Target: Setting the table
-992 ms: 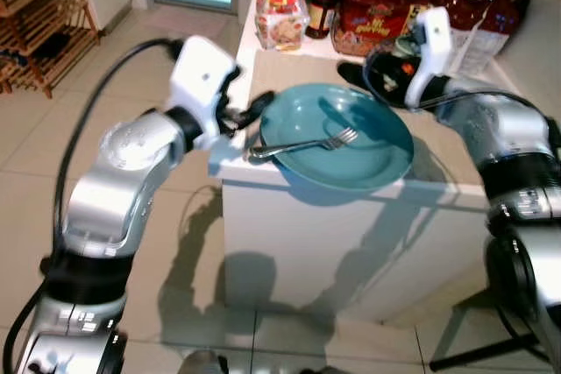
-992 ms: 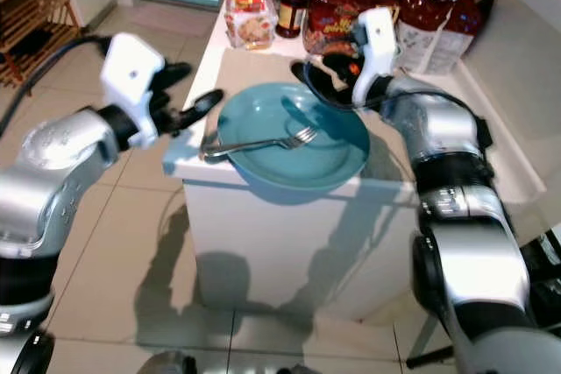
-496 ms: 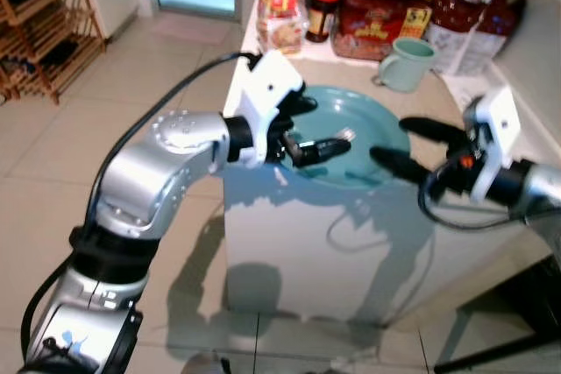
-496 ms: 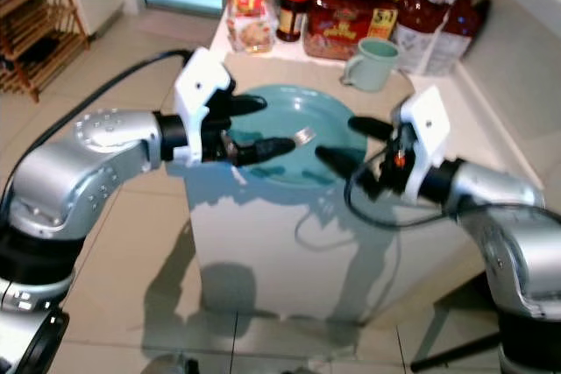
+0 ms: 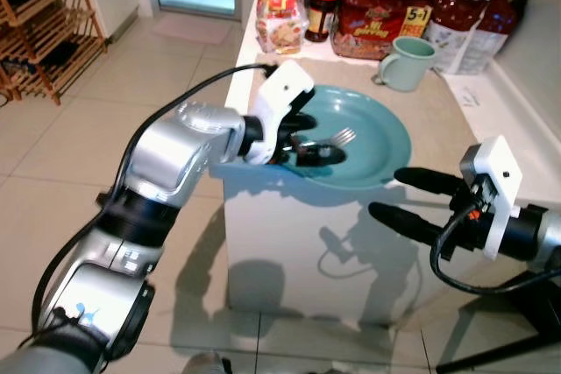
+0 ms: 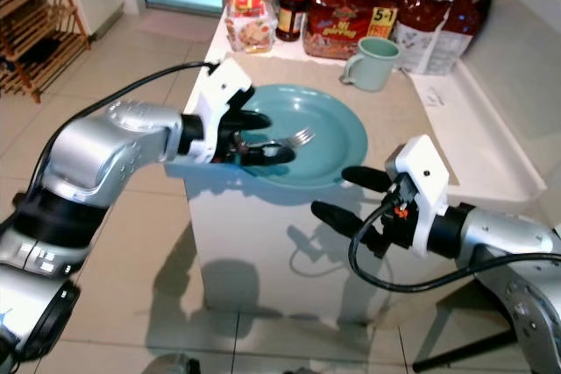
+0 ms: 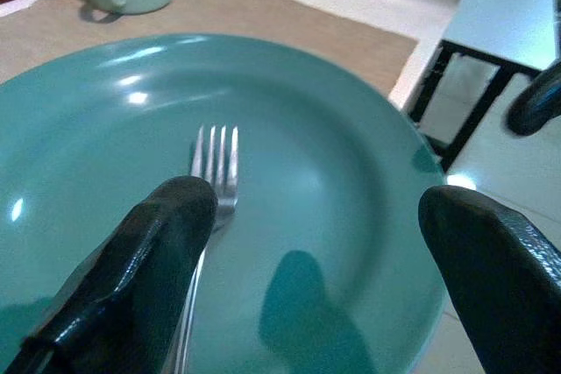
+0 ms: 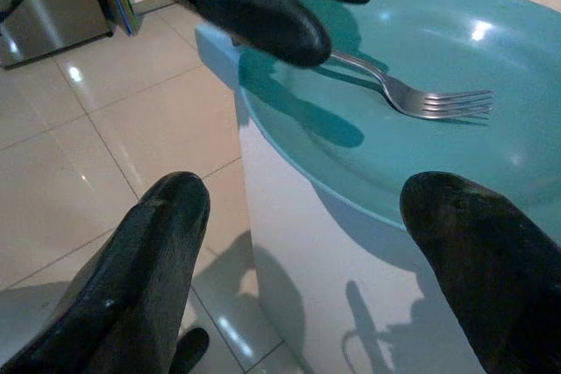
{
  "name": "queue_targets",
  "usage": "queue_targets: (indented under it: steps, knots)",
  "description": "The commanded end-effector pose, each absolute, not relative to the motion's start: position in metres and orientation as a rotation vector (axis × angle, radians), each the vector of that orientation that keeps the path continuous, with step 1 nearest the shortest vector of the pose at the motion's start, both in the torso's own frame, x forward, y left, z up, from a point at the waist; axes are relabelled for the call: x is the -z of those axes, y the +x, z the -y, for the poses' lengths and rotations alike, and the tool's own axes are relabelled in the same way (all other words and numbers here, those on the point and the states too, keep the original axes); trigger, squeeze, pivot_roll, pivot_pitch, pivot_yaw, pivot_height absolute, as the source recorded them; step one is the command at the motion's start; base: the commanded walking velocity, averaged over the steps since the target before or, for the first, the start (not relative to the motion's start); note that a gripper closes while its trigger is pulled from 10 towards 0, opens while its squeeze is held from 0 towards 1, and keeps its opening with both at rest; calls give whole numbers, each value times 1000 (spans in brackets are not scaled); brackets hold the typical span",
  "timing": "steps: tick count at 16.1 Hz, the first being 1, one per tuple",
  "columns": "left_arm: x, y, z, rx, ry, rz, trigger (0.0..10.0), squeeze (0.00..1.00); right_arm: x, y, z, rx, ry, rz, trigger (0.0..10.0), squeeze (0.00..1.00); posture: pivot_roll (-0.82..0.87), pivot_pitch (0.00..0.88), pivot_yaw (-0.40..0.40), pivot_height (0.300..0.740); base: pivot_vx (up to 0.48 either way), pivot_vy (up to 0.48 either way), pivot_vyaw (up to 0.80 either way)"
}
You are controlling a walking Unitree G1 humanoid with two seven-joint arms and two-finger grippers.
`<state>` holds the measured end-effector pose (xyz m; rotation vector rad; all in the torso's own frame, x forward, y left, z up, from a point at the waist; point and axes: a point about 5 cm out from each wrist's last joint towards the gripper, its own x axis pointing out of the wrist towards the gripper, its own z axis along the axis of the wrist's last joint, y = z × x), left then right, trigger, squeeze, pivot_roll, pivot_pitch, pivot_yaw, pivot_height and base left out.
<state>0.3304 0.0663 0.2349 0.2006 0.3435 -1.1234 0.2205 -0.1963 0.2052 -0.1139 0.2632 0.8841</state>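
I need to grab the silver fork by its slim handle [image 5: 311,144] with my left gripper next, because the fork's pointed teeth are on the plate [image 5: 381,142].
A teal plate [image 5: 381,142] lies on a tan placemat on the white counter, with a silver fork [image 5: 344,136] in it, tines toward the back right. My left gripper [image 5: 316,139] is open over the plate's left side, its fingers either side of the fork's handle. In the left wrist view one finger [image 7: 166,243] covers the fork [image 7: 216,164] handle. My right gripper [image 5: 387,194] is open off the plate's front right, higher than its rim. In the right wrist view it [image 8: 307,203] looks down at the plate [image 8: 456,155].
A pale green mug [image 5: 406,62] stands behind the plate. Food packets and a jar [image 5: 377,10] line the counter's back. A wooden rack [image 5: 44,32] stands at the far left on the tiled floor. The counter's front edge drops right below the plate.
My left gripper came in from the counter's left edge over the plate and now straddles the fork. My right gripper pulled back from the mug, out in front of the counter.
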Motion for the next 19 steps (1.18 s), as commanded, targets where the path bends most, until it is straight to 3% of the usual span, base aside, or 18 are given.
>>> queue_targets:
  steps: [1, 6, 16, 17, 18, 19]
  knots:
    - [-236, 332, -61, 1157, 220, -365, 10000, 0, -210, 218, 196, -882, -136, -261, 10000, 0, 32, 28, -92, 740, 0, 0, 0]
    - [-215, 340, -56, 1136, 396, -439, 10000, 0, -208, 220, 196, -862, -152, -280, 10000, 0, 25, 26, -88, 740, 0, 0, 0]
    - [-209, 354, -56, 1098, 405, -463, 10000, 0, -205, 215, 196, -890, -149, -317, 10000, 0, 22, 26, -81, 740, 0, 0, 0]
    - [-209, 354, -56, 1099, 402, -466, 2549, 0, -205, 215, 196, -889, -148, -317, 10000, 0, 20, 27, -80, 740, 0, 0, 0]
    - [-209, 355, -56, 1097, 396, -467, 0, 0, -205, 215, 197, -888, -149, -319, 10000, 0, 20, 27, -80, 740, 0, 0, 0]
    - [-208, 355, -56, 1099, 395, -470, 0, 0, -205, 214, 197, -886, -149, -321, 10000, 0, 20, 27, -81, 740, 0, 0, 0]
